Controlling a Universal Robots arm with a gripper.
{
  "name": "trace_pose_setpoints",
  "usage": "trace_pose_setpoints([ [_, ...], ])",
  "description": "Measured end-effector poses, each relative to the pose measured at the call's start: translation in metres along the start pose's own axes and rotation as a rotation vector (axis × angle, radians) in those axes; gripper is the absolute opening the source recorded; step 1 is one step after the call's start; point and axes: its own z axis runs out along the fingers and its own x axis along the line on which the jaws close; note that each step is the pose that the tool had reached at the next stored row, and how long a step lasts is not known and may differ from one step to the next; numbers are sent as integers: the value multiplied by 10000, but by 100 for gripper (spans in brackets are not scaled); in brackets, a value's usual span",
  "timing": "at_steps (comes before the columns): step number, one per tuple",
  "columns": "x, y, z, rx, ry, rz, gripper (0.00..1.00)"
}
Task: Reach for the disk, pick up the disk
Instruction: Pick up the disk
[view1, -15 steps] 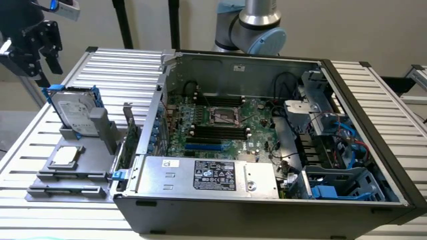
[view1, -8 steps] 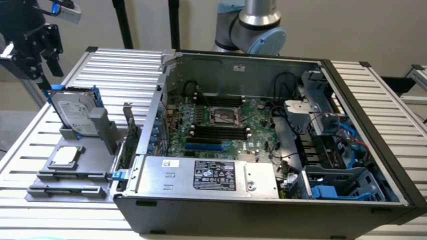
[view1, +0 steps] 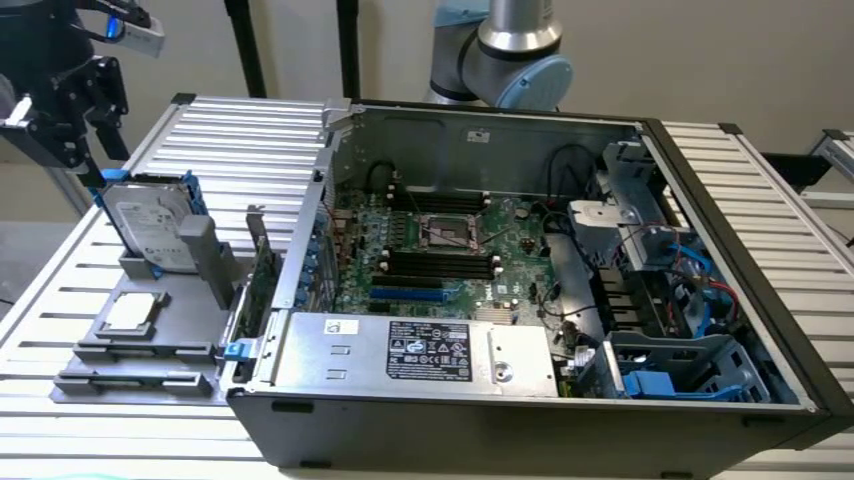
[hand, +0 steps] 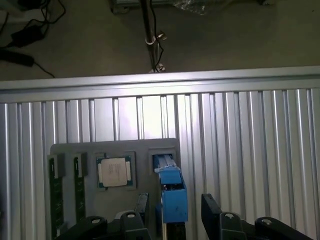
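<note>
My gripper should move down to the disk's silver sides before it closes on the disk. Its fingers stop at the disk's blue top edge.
The disk (view1: 144, 222) stands upright on its edge in a grey holder (view1: 147, 350), silver with a white label and a bright blue frame. In the wrist view I look down on its blue top edge (hand: 172, 196). My gripper (view1: 88, 150) hangs just above the disk's upper corner at the exterior view's left. It is open: in the wrist view the gripper (hand: 177, 215) has one black finger (hand: 142, 206) on each side of the blue edge, with a gap to both. Nothing is held.
A small square silver chip (view1: 130, 312) lies flat in the holder beside the disk, also seen as the chip (hand: 116, 171). An open computer case (view1: 534, 260) stands close on the exterior view's right. All rests on a slatted aluminium table (hand: 240, 125).
</note>
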Motion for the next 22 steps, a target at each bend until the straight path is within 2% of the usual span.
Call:
trace_pose_setpoints([
  [9,4,-9,116,96,-7,0,54],
  [18,4,-13,277,117,-6,-14,54],
  [22,4,-14,316,131,-6,-81,54],
])
